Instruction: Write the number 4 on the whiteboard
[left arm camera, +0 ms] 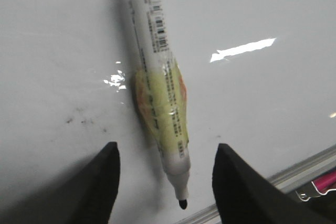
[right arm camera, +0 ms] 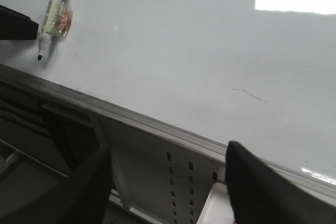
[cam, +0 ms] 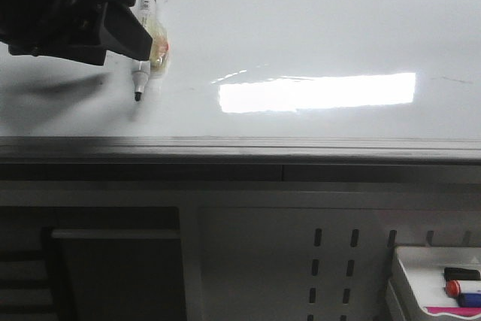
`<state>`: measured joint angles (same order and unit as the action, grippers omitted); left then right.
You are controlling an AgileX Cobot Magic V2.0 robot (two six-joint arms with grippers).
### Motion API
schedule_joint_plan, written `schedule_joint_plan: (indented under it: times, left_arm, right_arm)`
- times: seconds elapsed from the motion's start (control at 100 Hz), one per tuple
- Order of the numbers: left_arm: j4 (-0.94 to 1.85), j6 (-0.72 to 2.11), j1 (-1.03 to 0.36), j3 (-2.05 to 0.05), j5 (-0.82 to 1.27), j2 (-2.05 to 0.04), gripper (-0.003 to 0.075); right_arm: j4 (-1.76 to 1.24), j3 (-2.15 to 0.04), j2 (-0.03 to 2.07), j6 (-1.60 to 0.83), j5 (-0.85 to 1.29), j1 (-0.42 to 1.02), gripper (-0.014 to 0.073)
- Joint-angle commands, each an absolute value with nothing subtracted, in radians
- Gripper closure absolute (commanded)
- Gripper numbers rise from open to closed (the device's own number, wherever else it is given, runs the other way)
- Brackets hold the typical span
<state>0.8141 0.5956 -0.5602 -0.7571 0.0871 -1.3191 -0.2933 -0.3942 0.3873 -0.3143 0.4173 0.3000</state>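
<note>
My left gripper's fingers are hovering above the white marker with a gap over their shadow, so my left gripper still needs to go lower before it closes on the marker.
The whiteboard [cam: 301,20] lies flat, glossy white, with a grey edge rail [cam: 240,144] along its near side. No number 4 shows on it. A white marker [cam: 150,35] with a bare black tip and a yellowish wrap round its middle lies on the board at the far left. My left gripper [left arm camera: 165,153] is open, and the marker [left arm camera: 157,82] lies between its fingers, apart from both. My right gripper [right arm camera: 168,148] is open and empty over the board's near edge. It is out of the front view. The marker [right arm camera: 54,9] lies far from it.
A bright rectangular reflection [cam: 316,92] sits mid-board. Faint smudges [left arm camera: 84,120] lie beside the marker, and a thin stray line [right arm camera: 251,95] shows nearer the right gripper. Below the rail are a grey perforated panel [cam: 331,261] and a white tray [cam: 417,268] with spare markers [cam: 462,289].
</note>
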Motion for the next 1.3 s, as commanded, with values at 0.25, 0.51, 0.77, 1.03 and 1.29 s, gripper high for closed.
schedule_joint_plan:
  times: [0.25, 0.51, 0.77, 1.03, 1.29]
  left_arm:
    - [0.828, 0.594, -0.562, -0.812, 0.032, -1.399, 0.0424]
    - [0.830, 0.594, -0.562, -0.812, 0.014, -1.418, 0.0706]
    - [0.725, 0.691, -0.608, -0.812, 0.074, -1.321, 0.0741]
    - [0.581, 1.073, -0.758, -0.812, 0.267, -1.174, 0.0740]
    - [0.582, 1.219, -0.857, -0.812, 0.332, -1.098, 0.0740]
  right_arm:
    - [-0.293, -0.425, 0.403, -0.326, 0.325, 0.300, 0.0177]
    - [-0.293, -0.425, 0.403, -0.326, 0.325, 0.300, 0.0177]
    - [-0.293, -0.473, 0.403, -0.338, 0.458, 0.320, 0.0177]
    - [-0.494, -0.556, 0.420, -0.679, 0.506, 0.473, 0.0177]
    - [-0.529, -0.560, 0.560, -0.772, 0.477, 0.612, 0.0175]
